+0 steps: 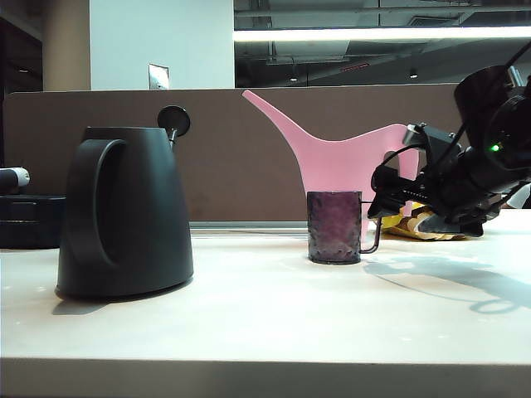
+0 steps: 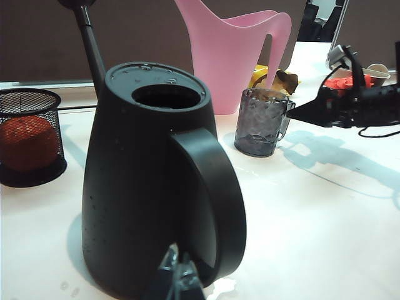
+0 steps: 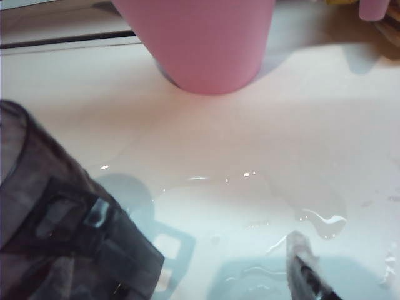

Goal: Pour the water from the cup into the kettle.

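I need to pour the water into the black kettle (image 1: 124, 217), so next my right gripper should first grab the small purple cup by its thin handle (image 1: 373, 236).
The black kettle (image 1: 124, 217) stands at the left of the table, its lid hole open at the top (image 2: 167, 95), its long spout with a round sprinkler head behind it. To its right, apart from it, the small purple cup (image 1: 333, 226) stands upright, thin handle toward the right. My right gripper (image 1: 385, 207) reaches in low from the right, open, just short of that handle. In the right wrist view the cup (image 3: 25, 169) sits beside one finger, the other fingertip (image 3: 305, 269) far off. My left gripper (image 2: 178, 275) is shut, close by the kettle's handle. Water in the cup is not discernible.
A tall pink watering can (image 1: 332, 162) stands right behind the cup. A thin puddle of water (image 3: 312, 220) lies on the table by the right gripper. A black mesh basket with a red ball (image 2: 28, 137) sits beyond the kettle. Yellow clutter (image 1: 423, 224) lies behind the right arm.
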